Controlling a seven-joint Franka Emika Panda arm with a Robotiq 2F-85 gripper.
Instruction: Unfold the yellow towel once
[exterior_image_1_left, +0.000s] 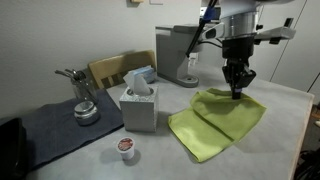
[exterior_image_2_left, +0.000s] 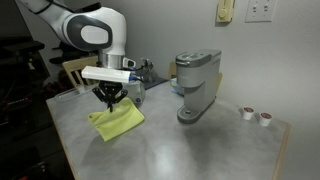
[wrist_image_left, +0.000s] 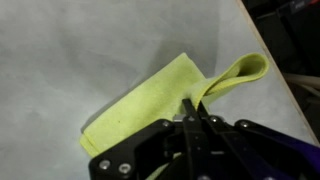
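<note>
My gripper should spread the towel about 17 cm across, away from the part lying flat, and lower it about 3 cm before it opens, since the yellow towel's raised flap hangs from its fingers above the grey table.
The yellow towel lies folded on the grey table in both exterior views. My gripper stands over its far corner, fingers pointing down, shut on the top layer's edge. In the wrist view the closed fingers pinch the towel, and a strip of it lifts into a loop at the upper right. The gripper also shows in an exterior view above the towel's back edge.
A tissue box stands beside the towel. A coffee machine is behind, a dark grey mat with a metal pot farther off, a coffee pod in front. The table edge is near the towel.
</note>
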